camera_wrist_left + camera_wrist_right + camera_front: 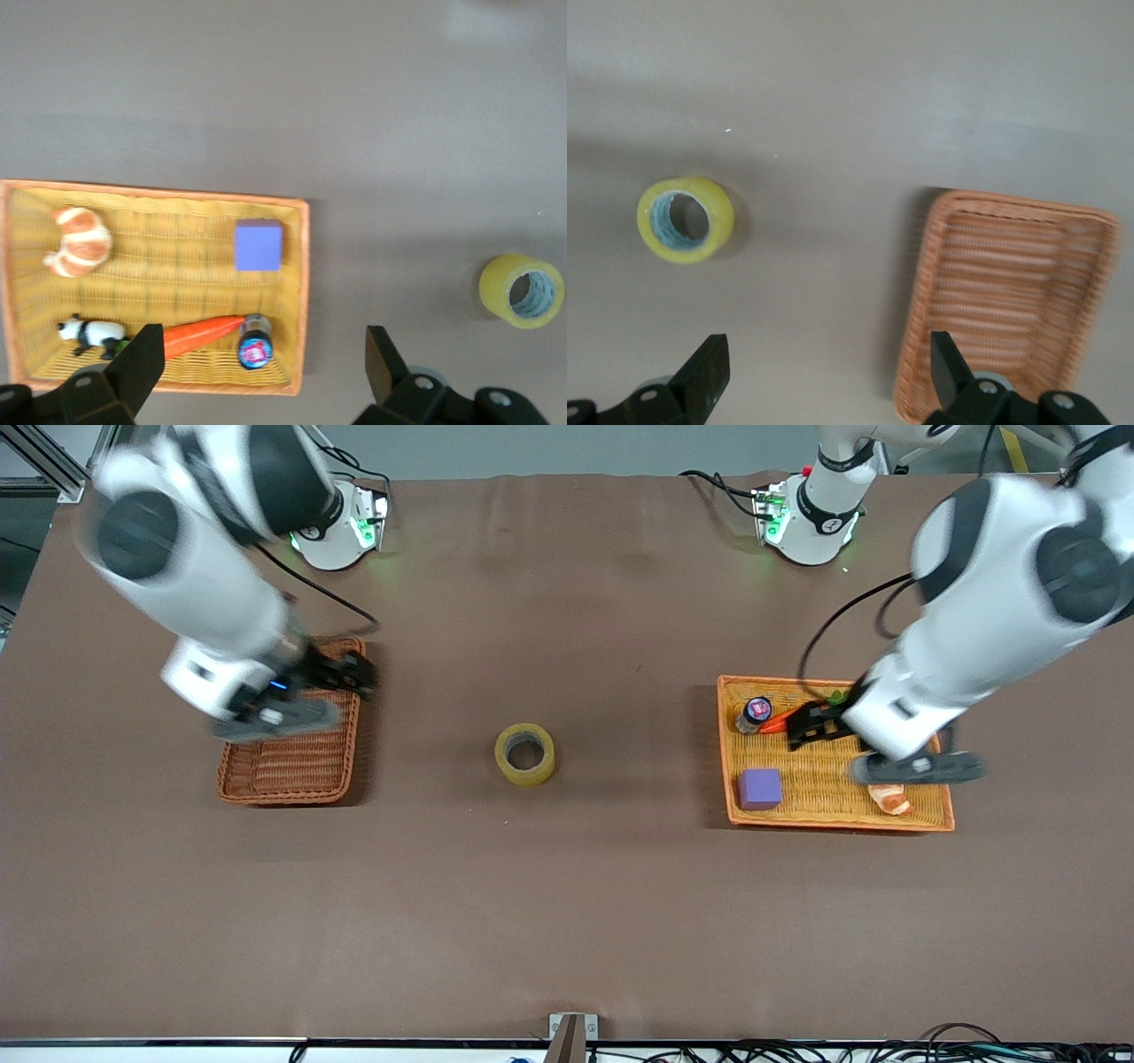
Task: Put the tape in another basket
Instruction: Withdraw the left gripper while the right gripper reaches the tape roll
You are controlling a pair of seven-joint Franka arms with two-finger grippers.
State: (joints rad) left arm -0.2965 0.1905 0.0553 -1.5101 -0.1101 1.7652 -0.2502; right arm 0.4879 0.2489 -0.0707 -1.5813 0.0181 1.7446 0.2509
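Note:
Next, my right gripper grabs the tape ring's side point(504, 753), to move the tape into the reddish-brown wicker basket point(283, 779).
The tape point(524, 754), a yellowish ring, lies flat on the bare brown table about midway between the two containers. It also shows in the left wrist view as the tape point(521, 290) and in the right wrist view as the tape point(685, 220). The reddish-brown wicker basket point(283, 779) sits toward the right arm's end, with nothing in it; the right wrist view shows the basket point(1005, 301) too. My right gripper point(354, 676) hangs open over the basket's farther edge, holding nothing. My left gripper point(808, 726) hangs open over the yellow tray, holding nothing.
The yellow tray point(837, 824) with an orange rim, toward the left arm's end, holds a purple cube point(760, 788), a small bottle point(755, 714), a carrot point(199, 335), a croissant point(890, 799) and a panda figure point(89, 332).

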